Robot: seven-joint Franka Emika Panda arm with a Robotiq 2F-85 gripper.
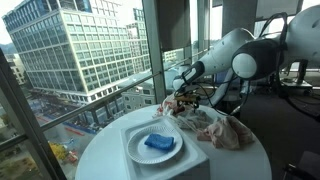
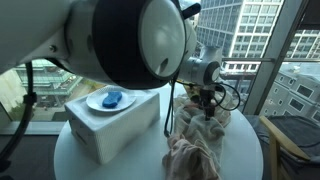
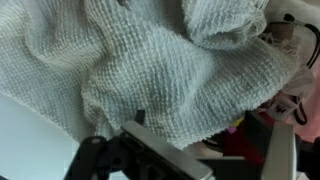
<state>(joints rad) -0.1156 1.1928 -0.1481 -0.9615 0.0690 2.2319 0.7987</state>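
Observation:
The near edge of the white knitted towel (image 3: pixel 150 60) is between the gripper's fingers, so the gripper would hold the towel if it closed now. It needs to close on the towel.
My gripper (image 1: pixel 178 98) hangs low over the far end of a heap of crumpled cloths (image 1: pixel 215 125) on a round white table (image 1: pixel 100 160). It also shows in an exterior view (image 2: pixel 205 108), just above the heap (image 2: pixel 200 145). In the wrist view a white knitted towel (image 3: pixel 150 60) fills the picture. The gripper's two fingers (image 3: pixel 210 150) stand wide apart at its near edge, open, with nothing clamped between them. A reddish, patterned cloth (image 3: pixel 285 95) lies beside the towel.
A white box (image 1: pixel 185 165) stands on the table next to the heap, bearing a white plate (image 1: pixel 135 150) with a blue sponge (image 1: pixel 160 143); it also shows in an exterior view (image 2: pixel 115 128). Window glass and a railing run close behind the table.

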